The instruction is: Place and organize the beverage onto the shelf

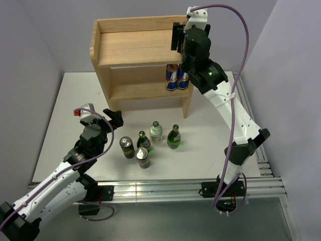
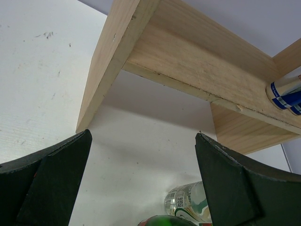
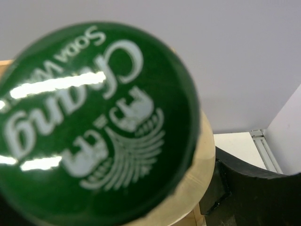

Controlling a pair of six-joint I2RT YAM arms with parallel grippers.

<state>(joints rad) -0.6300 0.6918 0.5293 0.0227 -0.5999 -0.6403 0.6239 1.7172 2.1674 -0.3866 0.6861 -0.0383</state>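
The flat top board is below the bottle. It would land on the shelf (image 1: 133,42), so my right gripper needs to release it.
The light-wood shelf (image 1: 133,42) stands at the back of the table. Two blue cans (image 1: 176,77) stand on its lower tier at the right, and they also show in the left wrist view (image 2: 285,92). My right gripper (image 1: 178,37) is over the right end of the top board, shut on a bottle. The bottle's green cap (image 3: 94,122) fills the right wrist view, and its body is mostly hidden. My left gripper (image 1: 113,118) is open and empty, low over the table in front of the shelf's left side; its fingers (image 2: 47,183) stand wide apart.
On the table in front of the shelf stand a clear bottle (image 1: 156,132), two green bottles (image 1: 174,136) (image 1: 144,142) and two dark cans (image 1: 127,147) (image 1: 143,158). The clear bottle (image 2: 188,202) stands off to the right of my left gripper. Grey walls close in on both sides.
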